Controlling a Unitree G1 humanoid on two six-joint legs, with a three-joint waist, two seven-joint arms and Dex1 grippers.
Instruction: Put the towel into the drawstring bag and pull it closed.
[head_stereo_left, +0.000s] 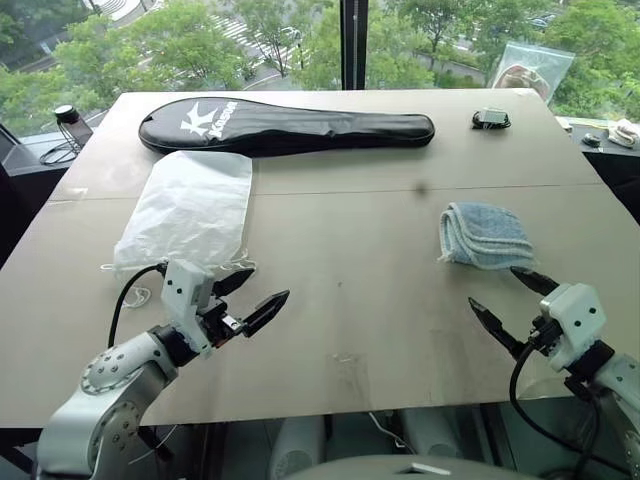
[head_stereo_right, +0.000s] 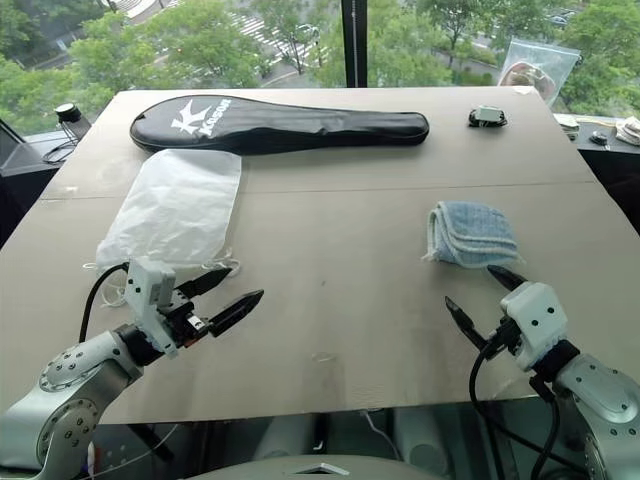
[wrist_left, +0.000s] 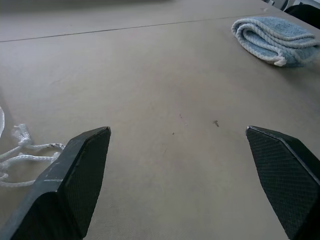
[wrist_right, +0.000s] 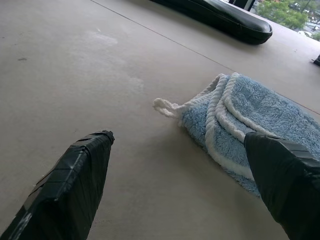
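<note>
My left gripper pinches the bag by the edge of its opening (head_stereo_left: 140, 267) next, since the bag (head_stereo_left: 190, 207) lies flat and slack on the tabletop.
The light blue folded towel (head_stereo_left: 485, 235) lies on the right half of the table, its white loop pointing toward the table's middle. The translucent white drawstring bag (head_stereo_left: 190, 208) lies flat on the left, mouth and white cords (wrist_left: 25, 150) toward me. My left gripper (head_stereo_left: 270, 282) hovers open just in front of the bag's mouth, nothing between its fingers (wrist_left: 85, 165). My right gripper (head_stereo_left: 492, 286) stands open just short of the towel's near edge, one finger (wrist_right: 285, 170) overlapping the towel (wrist_right: 250, 115) in the right wrist view. Neither gripper holds anything.
A long black racket cover (head_stereo_left: 285, 125) lies across the far side of the table (head_stereo_left: 340, 300). A small white adapter with a black cable (head_stereo_left: 491, 119) sits at the far right, and a clear plastic bag (head_stereo_left: 530, 68) leans at the far right corner. A window runs behind.
</note>
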